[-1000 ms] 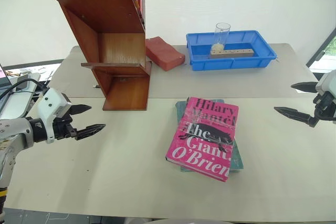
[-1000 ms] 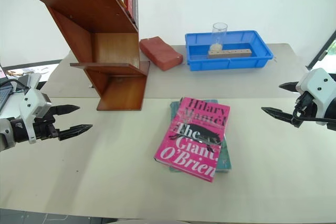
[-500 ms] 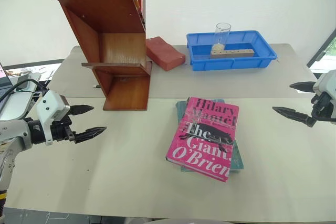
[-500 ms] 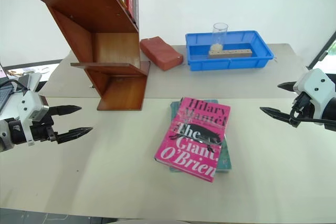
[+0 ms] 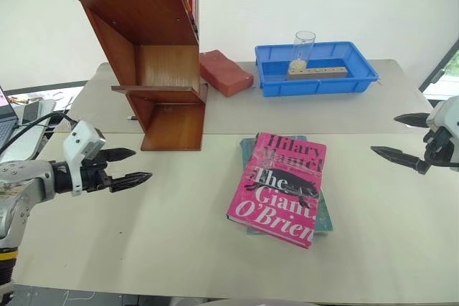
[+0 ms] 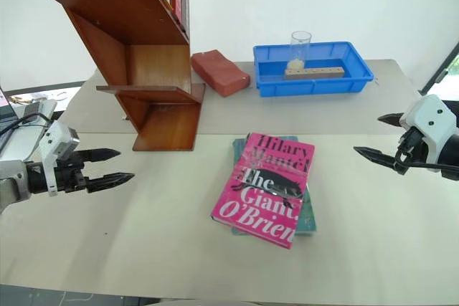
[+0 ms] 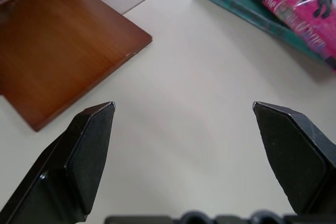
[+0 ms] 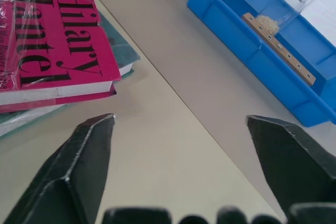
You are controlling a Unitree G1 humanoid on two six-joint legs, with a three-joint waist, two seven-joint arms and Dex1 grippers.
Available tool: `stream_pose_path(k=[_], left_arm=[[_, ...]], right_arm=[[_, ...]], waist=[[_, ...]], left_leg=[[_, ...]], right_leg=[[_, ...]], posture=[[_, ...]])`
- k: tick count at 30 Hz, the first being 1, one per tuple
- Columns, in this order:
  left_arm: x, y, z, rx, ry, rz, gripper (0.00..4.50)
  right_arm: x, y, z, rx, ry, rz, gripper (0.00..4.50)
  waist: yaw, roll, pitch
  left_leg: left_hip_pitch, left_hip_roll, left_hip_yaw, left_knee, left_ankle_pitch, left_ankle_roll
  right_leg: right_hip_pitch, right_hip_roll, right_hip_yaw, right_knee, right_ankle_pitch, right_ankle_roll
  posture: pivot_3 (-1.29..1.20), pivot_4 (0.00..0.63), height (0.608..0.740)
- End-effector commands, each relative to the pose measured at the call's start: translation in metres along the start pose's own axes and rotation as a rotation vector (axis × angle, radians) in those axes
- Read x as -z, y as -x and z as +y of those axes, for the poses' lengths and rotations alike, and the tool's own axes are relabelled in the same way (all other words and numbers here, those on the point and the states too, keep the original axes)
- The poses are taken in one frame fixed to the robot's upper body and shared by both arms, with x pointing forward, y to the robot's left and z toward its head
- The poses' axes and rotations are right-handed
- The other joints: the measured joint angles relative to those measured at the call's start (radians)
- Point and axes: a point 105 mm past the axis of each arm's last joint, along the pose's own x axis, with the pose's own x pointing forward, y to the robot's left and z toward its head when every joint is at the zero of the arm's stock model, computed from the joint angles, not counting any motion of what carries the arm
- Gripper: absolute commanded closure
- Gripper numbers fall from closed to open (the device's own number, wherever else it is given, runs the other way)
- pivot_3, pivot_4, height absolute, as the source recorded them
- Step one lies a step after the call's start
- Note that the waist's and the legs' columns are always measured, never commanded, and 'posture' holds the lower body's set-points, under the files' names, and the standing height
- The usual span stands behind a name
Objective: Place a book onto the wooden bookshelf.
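The teal book (image 5: 323,216) lies under most of the pink book. My left gripper grabs the pink book near the middle of its spine (image 5: 232,208) next.
The bright pink book (image 5: 281,188) with black lettering lies flat on a teal book (image 5: 323,216) in the middle of the beige table. It also appears in the right wrist view as the pink book (image 8: 50,69). At the back left stands the reddish-brown wooden bookshelf (image 5: 154,55), with several books on its top tier. My left gripper (image 5: 129,166) hovers open at the left, between shelf and table front, pointing toward the book. Out at the right edge, my right gripper (image 5: 400,137) is open and empty, well apart from the book.
A blue plastic tray (image 5: 315,68) at the back right holds a clear glass (image 5: 303,46) and a wooden block with holes. A red brick (image 5: 224,72) lies between tray and shelf. A seam runs across the table (image 5: 165,249) behind the books.
My left gripper has shifted a little to the right toward the book and rolled slightly. The right gripper has stayed in place, fingers still apart.
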Motion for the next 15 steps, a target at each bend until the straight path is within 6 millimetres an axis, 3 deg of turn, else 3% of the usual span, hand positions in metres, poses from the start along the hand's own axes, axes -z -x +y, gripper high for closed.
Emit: stream_pose_path(k=[1, 7, 10, 15], left_arm=[[-0.011, -0.023, -0.024, 0.160, 0.116, -0.047, 0.00], [-0.025, -0.064, -0.052, 0.385, 0.362, -0.102, 0.00], [-0.015, -0.092, -0.062, 0.465, 0.552, -0.079, 0.00], [0.001, -0.123, -0.069, 0.475, 0.691, -0.025, 0.00]], right_arm=[[-0.011, 0.001, 0.010, -0.033, 0.079, -0.022, 1.53], [-0.004, -0.013, 0.043, -0.145, 0.108, 0.002, 3.61], [0.006, -0.026, 0.058, -0.189, 0.152, 0.053, 4.47], [0.013, -0.039, 0.064, -0.205, 0.171, 0.087, 4.47]], waist=[[0.004, 0.000, 0.000], [0.000, 0.000, 0.000], [-0.002, 0.000, 0.000], [-0.004, 0.000, 0.001]], left_leg=[[0.000, 0.000, 0.000, 0.000, 0.000, 0.000], [0.003, 0.000, -0.002, 0.000, 0.000, 0.000], [0.007, -0.001, -0.004, 0.000, 0.000, 0.000], [0.013, -0.001, -0.004, -0.001, 0.000, 0.001]], right_leg=[[0.001, 0.000, 0.000, 0.000, 0.000, 0.000], [0.013, 0.001, 0.000, -0.004, 0.000, 0.001], [0.016, 0.002, 0.000, -0.006, -0.001, 0.003], [0.028, 0.002, 0.000, -0.012, -0.001, 0.002]], posture=[[0.00, 0.150, 0.637], [0.00, 0.150, 0.637], [0.00, 0.150, 0.637], [0.00, 0.150, 0.637]])
